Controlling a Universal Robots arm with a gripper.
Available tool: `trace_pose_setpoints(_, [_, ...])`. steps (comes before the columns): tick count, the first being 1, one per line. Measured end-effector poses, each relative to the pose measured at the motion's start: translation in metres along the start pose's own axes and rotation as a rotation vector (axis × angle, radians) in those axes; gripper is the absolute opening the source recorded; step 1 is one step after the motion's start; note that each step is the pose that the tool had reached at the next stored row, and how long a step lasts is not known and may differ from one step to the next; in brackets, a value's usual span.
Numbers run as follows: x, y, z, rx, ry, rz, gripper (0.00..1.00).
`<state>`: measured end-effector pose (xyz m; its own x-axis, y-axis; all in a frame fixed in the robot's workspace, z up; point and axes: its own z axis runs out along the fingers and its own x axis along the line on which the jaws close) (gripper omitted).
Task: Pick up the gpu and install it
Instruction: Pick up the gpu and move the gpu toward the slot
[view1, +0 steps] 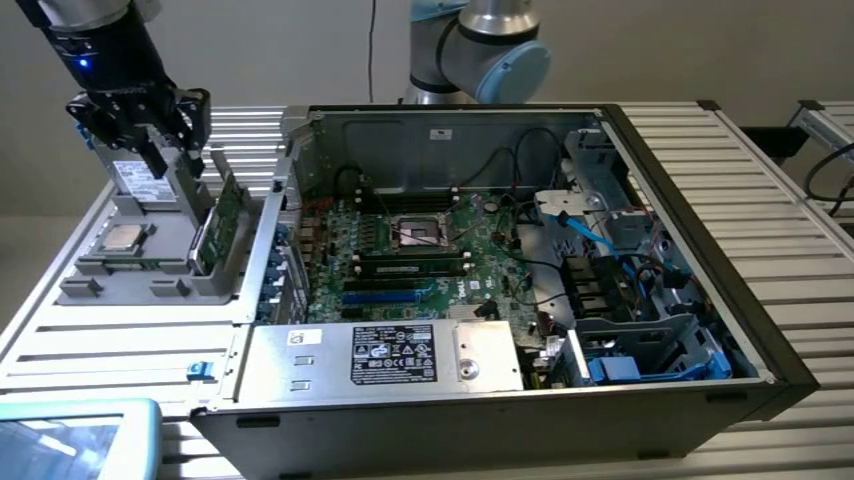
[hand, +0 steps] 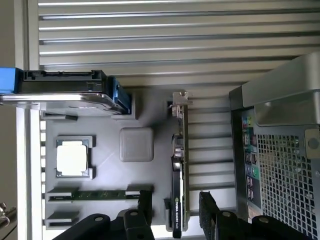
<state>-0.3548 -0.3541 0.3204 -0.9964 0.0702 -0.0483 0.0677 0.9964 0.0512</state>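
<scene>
Next, the gripper grabs the GPU by its flat-sided black cooler end (view1: 208, 240) to install it. The silver bracket sticks out sideways at one end.
The gpu (view1: 226, 214) stands on edge in a slot of the grey parts holder (view1: 100, 268) at the exterior view's left, beside the open computer case. Its green board faces the case. My gripper (view1: 178, 165) hangs just above the card's near end. In the wrist view the gpu (hand: 179, 165) is seen edge-on, its silver bracket at one end and its black cooler along one face. My gripper (hand: 175, 207) is open, with one black finger on each side of the card and a gap to each.
The holder also carries a silver processor chip (hand: 73, 157), a memory stick (hand: 95, 194) and a drive with blue rails (hand: 60, 90). The open case (view1: 747, 330) with its green motherboard (view1: 400, 250) lies close beside the holder; its perforated rear wall (hand: 285, 165) is near the card.
</scene>
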Motion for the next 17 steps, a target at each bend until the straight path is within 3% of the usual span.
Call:
trace_pose_setpoints(6, [-0.007,-0.0002,0.0113,0.0001,0.0000,0.000,0.51])
trace_pose_setpoints(17, [-0.007,-0.0029,0.0312,0.0001,0.0000,0.000,0.51])
